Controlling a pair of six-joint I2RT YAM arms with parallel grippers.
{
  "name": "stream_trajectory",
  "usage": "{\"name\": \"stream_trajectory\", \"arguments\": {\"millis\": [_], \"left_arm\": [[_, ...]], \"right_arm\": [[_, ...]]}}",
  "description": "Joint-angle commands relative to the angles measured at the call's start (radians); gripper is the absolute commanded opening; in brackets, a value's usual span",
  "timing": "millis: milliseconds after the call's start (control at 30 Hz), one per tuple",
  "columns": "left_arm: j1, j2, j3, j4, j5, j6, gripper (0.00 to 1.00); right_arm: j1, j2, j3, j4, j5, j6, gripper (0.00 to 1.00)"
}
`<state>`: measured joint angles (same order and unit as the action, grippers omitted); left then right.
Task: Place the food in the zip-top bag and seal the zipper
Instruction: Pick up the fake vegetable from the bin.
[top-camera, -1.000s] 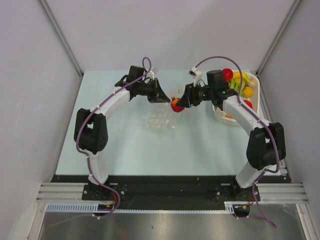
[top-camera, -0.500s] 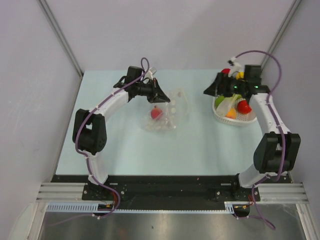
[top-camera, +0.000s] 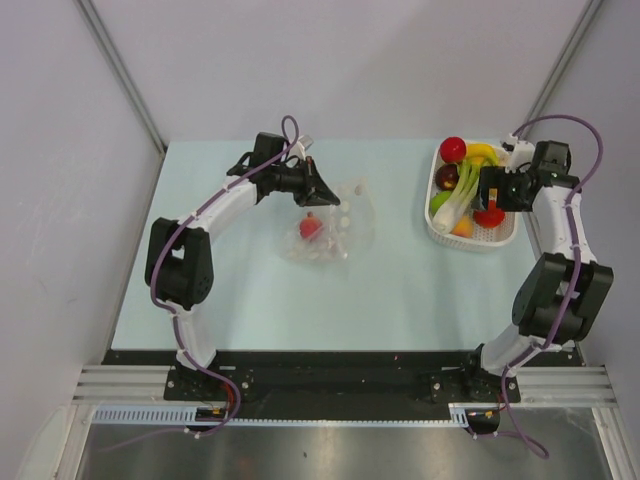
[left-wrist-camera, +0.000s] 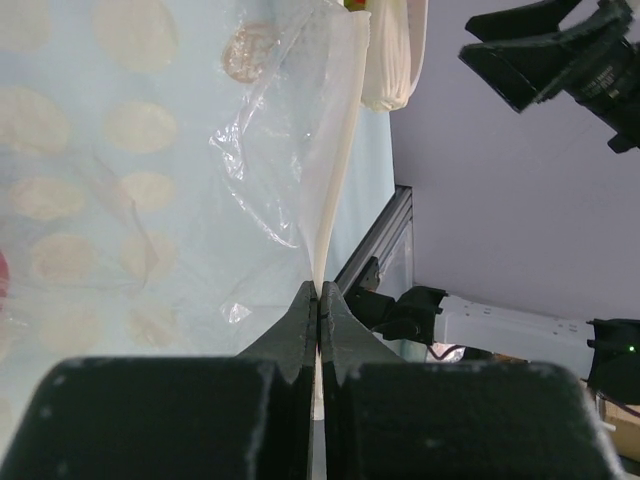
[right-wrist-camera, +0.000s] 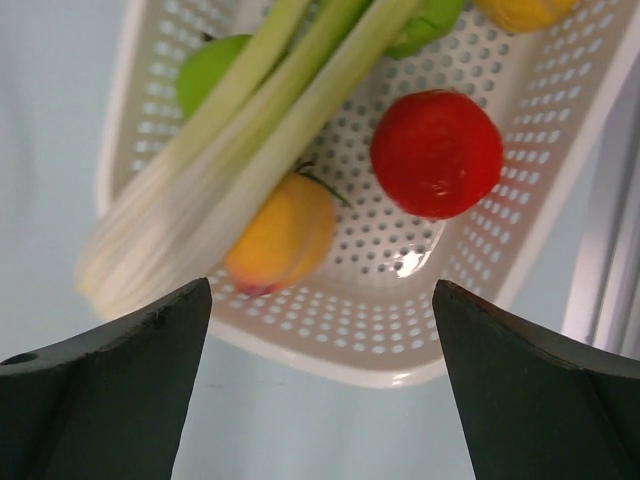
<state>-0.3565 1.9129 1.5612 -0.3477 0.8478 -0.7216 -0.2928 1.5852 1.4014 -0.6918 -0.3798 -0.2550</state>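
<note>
My right gripper grabs the red fruit from above across its round sides next, so its bottom side stays free to enter the zip-top bag.
The clear dotted zip-top bag lies mid-table with one red fruit inside it. My left gripper is shut on the bag's upper edge and holds it raised. In the left wrist view the jaws pinch the whitish zipper strip of the bag. My right gripper is open and empty above the white basket. In the right wrist view, beyond the gripper, lie a red fruit, an orange fruit and a green fruit.
The basket at the back right also holds a long pale leek, a banana, a dark purple fruit and another red fruit. Enclosure walls stand close on both sides.
My right gripper let the red fruit go into the bag, then swung right and now hovers open over the basket. The left gripper has kept its hold on the bag edge.
</note>
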Motion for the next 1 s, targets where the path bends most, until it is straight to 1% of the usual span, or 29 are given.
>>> {"name": "stream_trajectory", "arguments": {"millis": [0, 233, 367, 467, 667, 767, 833, 867, 900, 967], "left_arm": [[0.007, -0.031, 0.013, -0.007, -0.009, 0.03, 0.0], [0.007, -0.029, 0.013, -0.02, -0.024, 0.053, 0.0], [0.007, -0.023, 0.014, -0.023, -0.027, 0.062, 0.0], [0.007, -0.015, 0.019, -0.028, -0.029, 0.067, 0.0], [0.007, -0.008, 0.022, -0.036, -0.033, 0.076, 0.0], [0.007, -0.005, 0.023, -0.039, -0.032, 0.08, 0.0], [0.007, -0.003, 0.026, -0.042, -0.032, 0.082, 0.0], [0.007, -0.002, 0.026, -0.042, -0.03, 0.083, 0.0], [0.008, -0.002, 0.028, -0.043, -0.03, 0.085, 0.0], [0.007, -0.002, 0.031, -0.042, -0.024, 0.088, 0.0]], "right_arm": [[0.014, 0.119, 0.077, 0.023, 0.197, -0.082, 0.97], [0.04, 0.301, 0.178, 0.095, 0.275, -0.125, 0.98], [0.052, 0.372, 0.199, 0.132, 0.314, -0.145, 0.97], [0.063, 0.418, 0.209, 0.124, 0.315, -0.145, 0.97], [0.073, 0.434, 0.188, 0.112, 0.303, -0.13, 0.95], [0.072, 0.424, 0.183, 0.1, 0.306, -0.127, 0.91], [0.066, 0.412, 0.192, 0.077, 0.302, -0.124, 0.86], [0.057, 0.403, 0.202, 0.065, 0.297, -0.122, 0.83], [0.05, 0.383, 0.22, 0.052, 0.292, -0.119, 0.76], [0.041, 0.355, 0.241, 0.015, 0.274, -0.116, 0.69]]}}
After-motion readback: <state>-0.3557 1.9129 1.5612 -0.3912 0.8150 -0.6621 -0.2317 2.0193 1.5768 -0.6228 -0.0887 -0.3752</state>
